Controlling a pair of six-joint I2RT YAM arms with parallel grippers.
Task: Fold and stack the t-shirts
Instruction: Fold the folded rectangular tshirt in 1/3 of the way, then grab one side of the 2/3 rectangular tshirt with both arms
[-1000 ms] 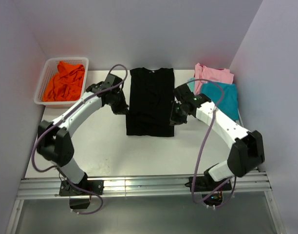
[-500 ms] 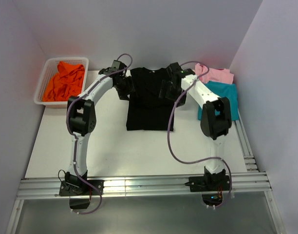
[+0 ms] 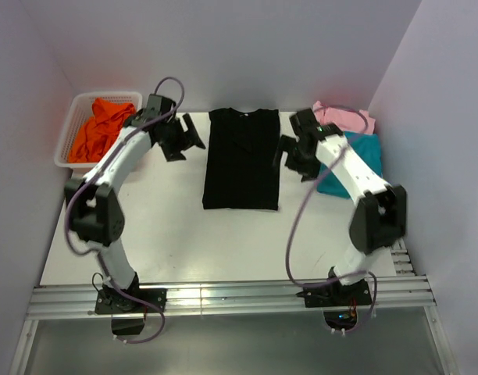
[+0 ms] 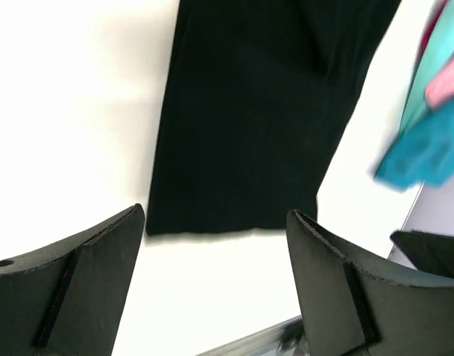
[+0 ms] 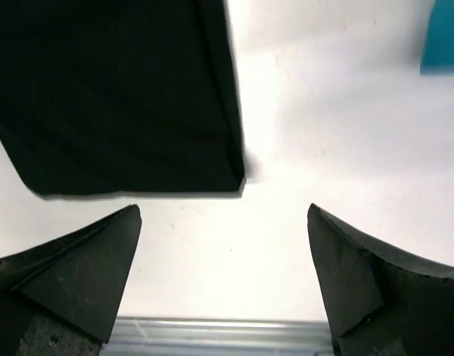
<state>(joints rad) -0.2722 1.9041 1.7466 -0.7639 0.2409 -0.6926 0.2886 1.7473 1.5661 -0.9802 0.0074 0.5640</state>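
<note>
My right gripper grabs the black t-shirt [image 3: 241, 160] by its near hem corner [image 3: 275, 206] next, to fold that end of the t-shirt over toward the collar.
A black t-shirt [image 3: 241, 160] lies flat in the middle of the table, folded into a long narrow rectangle with its collar at the far end. My left gripper [image 3: 184, 139] hovers just left of its far end, open and empty. My right gripper [image 3: 290, 155] hovers off its right edge, also open and empty. The left wrist view has the black t-shirt [image 4: 249, 111] beyond the open left gripper [image 4: 216, 222]. In the right wrist view the shirt's near corner [image 5: 116, 96] lies ahead of the open right gripper [image 5: 223, 215]. A pink t-shirt [image 3: 344, 119] and a teal t-shirt [image 3: 365, 156] lie at the far right.
A white mesh basket [image 3: 67, 141] at the far left holds crumpled orange t-shirts [image 3: 106, 129]. Grey walls close in the table on three sides. A metal rail [image 3: 223, 301] runs along the near edge. The teal cloth [image 4: 427, 141] shows at the left wrist view's right edge.
Both grippers were shut at the black t-shirt's sides, carried up to its far end, opened and let go. They have now drawn apart to either side of it.
</note>
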